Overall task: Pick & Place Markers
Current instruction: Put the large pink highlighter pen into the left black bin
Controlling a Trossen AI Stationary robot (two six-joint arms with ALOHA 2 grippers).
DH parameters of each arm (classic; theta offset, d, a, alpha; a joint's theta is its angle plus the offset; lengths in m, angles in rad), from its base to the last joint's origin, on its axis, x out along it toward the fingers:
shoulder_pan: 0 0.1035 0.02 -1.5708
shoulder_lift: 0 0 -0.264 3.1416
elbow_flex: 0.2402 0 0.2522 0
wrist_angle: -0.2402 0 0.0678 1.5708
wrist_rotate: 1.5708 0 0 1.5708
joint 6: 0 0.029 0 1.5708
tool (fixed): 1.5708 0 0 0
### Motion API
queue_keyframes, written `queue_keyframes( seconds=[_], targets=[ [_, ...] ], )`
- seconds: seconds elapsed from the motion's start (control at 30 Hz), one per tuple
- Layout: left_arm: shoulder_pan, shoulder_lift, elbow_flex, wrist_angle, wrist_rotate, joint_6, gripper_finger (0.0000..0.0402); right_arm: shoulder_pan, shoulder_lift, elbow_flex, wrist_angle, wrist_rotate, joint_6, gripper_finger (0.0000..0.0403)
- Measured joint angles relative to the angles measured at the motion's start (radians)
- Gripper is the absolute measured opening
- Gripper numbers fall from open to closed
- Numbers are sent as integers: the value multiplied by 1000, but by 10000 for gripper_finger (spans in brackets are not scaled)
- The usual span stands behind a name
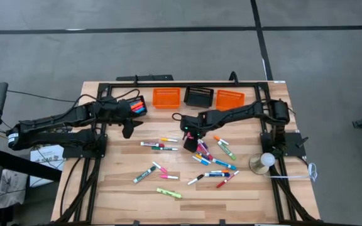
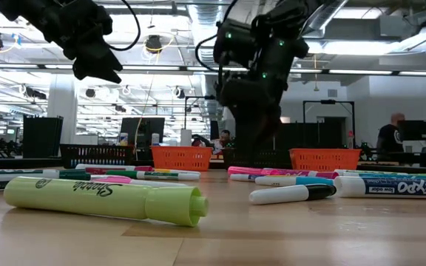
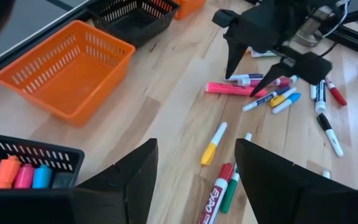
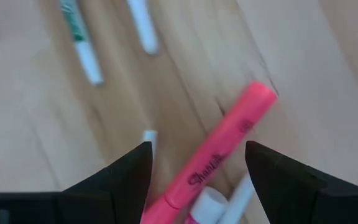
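The pink barrel is slanted across the gap between my fingers, beside a white cap. My right gripper isn't ready to close yet and should turn and lower about 3 cm first, then close on the pink marker.
Several markers lie scattered flat on the wooden table. My right gripper is open and points steeply down over the cluster at mid-table. Its fingers stand on either side of a pink marker, which lies flat on the wood; from the left wrist view this gripper is just over that marker. My left gripper hangs open and empty above the table's far left part, beside a black basket that holds several markers. A yellow-green marker lies near the front edge.
Two orange baskets and a black one stand in a row at the far edge. A white ball on a round stand sits at the right. Black frame rails run along both sides.
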Motion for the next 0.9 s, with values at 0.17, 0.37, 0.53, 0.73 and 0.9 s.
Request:
queue_keyframes(
  seconds=[0.17, 0.37, 0.53, 0.73, 0.9],
  targets=[
    [0, 0, 0, -2, 0, 3, 214, -21, 4, 0, -9, 21, 26, 249],
    [0, 0, 0, -2, 0, 40, 214, -38, 9, 0, -1, 47, 42, 249],
    [0, 0, 0, -2, 0, 40, 214, -28, 21, 0, 5, 45, 49, 249],
    [1, 0, 0, 2, 0, 54, 214, -27, 75, 4, 25, 50, 51, 249],
    [1, 0, 0, 3, 0, 55, 214, -25, 125, 10, 17, 74, 82, 249]
  ],
)
